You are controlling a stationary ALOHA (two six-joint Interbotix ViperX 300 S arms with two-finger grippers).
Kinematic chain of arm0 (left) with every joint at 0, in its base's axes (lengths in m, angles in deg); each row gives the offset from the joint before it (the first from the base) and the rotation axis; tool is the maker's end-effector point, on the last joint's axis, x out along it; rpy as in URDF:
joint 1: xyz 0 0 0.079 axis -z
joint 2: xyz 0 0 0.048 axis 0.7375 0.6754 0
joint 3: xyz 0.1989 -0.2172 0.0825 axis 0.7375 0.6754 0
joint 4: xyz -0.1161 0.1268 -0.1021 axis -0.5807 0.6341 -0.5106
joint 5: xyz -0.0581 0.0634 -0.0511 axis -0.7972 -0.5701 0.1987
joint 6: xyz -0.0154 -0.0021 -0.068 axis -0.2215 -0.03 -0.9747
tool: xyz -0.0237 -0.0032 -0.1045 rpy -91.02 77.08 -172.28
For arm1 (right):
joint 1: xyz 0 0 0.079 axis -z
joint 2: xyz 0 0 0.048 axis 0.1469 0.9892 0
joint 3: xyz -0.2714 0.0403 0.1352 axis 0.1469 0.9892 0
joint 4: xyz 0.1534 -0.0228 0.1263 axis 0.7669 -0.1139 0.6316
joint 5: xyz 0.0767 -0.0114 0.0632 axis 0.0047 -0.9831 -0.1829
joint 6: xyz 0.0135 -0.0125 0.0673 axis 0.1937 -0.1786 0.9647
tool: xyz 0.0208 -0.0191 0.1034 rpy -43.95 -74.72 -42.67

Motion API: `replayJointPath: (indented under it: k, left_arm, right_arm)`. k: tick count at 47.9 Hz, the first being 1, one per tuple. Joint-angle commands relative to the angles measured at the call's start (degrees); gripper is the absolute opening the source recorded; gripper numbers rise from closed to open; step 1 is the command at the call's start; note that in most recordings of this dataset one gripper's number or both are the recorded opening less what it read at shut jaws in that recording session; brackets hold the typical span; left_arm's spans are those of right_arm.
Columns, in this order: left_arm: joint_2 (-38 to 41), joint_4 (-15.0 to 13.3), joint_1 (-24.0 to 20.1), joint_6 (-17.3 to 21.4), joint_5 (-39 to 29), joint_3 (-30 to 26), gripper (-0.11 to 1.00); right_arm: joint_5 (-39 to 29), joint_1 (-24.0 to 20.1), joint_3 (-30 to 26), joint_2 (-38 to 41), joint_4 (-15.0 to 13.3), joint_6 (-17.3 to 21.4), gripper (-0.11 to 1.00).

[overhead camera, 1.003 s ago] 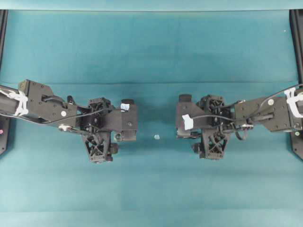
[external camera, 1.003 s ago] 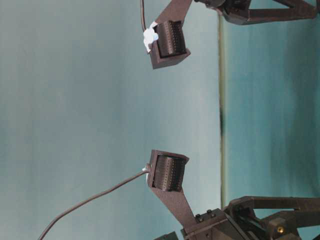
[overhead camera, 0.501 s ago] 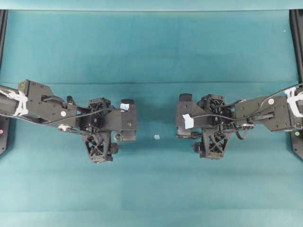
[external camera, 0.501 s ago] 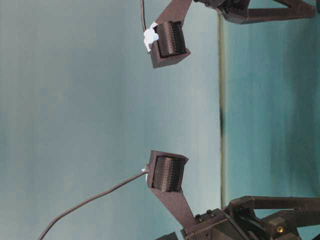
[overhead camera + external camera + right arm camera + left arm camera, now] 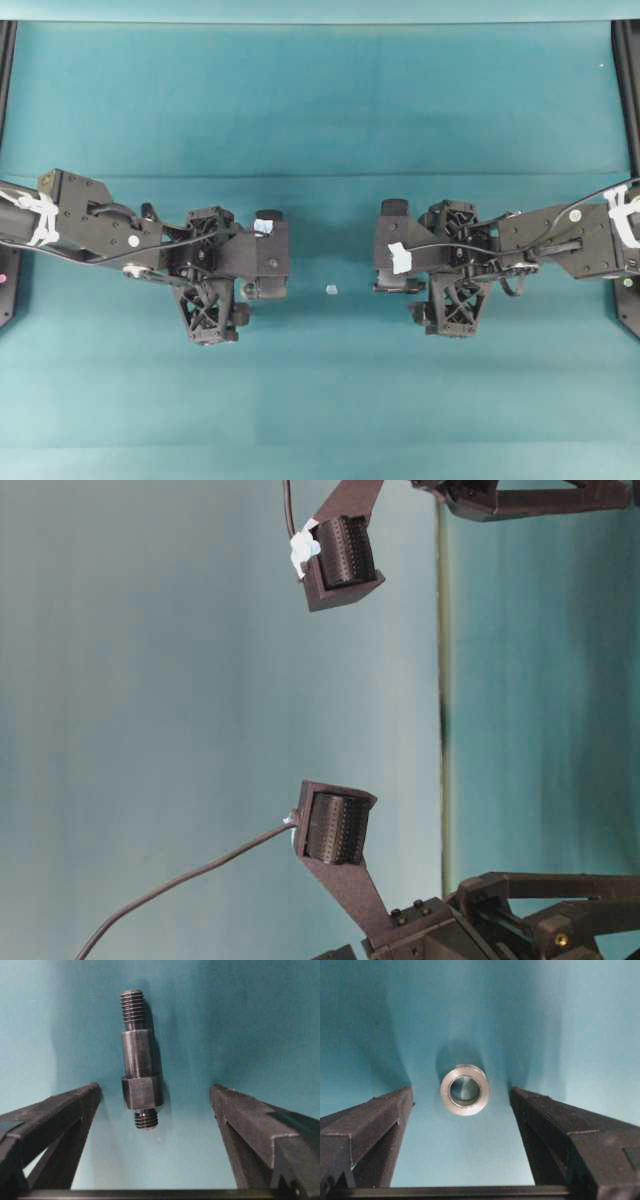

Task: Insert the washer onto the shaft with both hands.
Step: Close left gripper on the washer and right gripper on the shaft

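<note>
A threaded end [image 5: 133, 1006] of the shaft should stay free for the washer. My right gripper will next grab the shaft by its hexagonal collar [image 5: 142, 1092].
The washer [image 5: 465, 1089], a thick silvery ring with a dark centre hole, rests on the teal table in the left wrist view. My left gripper [image 5: 461, 1094] is open and straddles it, one finger on each side, touching neither. The shaft [image 5: 139, 1060], a dark stepped rod threaded at both ends with a hexagonal collar, lies flat on the table in the right wrist view. My right gripper [image 5: 155, 1089] is open around its near end, with clear gaps on both sides. From overhead, the left gripper [image 5: 267, 253] and right gripper [image 5: 395, 248] point down and cover both parts.
A tiny pale chip [image 5: 330, 289] lies on the teal table [image 5: 320, 110] between the two grippers. Black frame rails [image 5: 628, 100] run along the left and right edges. Cables trail from both wrists.
The right arm has shifted slightly to the right in the overhead view. The left arm has not moved. Both grippers stay open.
</note>
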Motion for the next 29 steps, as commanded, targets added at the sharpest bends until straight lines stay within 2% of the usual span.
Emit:
replayJointPath:
  k: [1,29]
  left_arm:
    - [-0.09,0.09,0.44,-0.09,0.35,-0.26,0.86]
    - [0.00,0.00,0.44,-0.09,2.37,-0.18,0.85]
  right_arm:
    - [0.00,-0.18,-0.18,-0.44,-0.18,-0.44,0.78]
    - [0.18,-0.18,-0.18,-0.44,-0.18,-0.44,0.77]
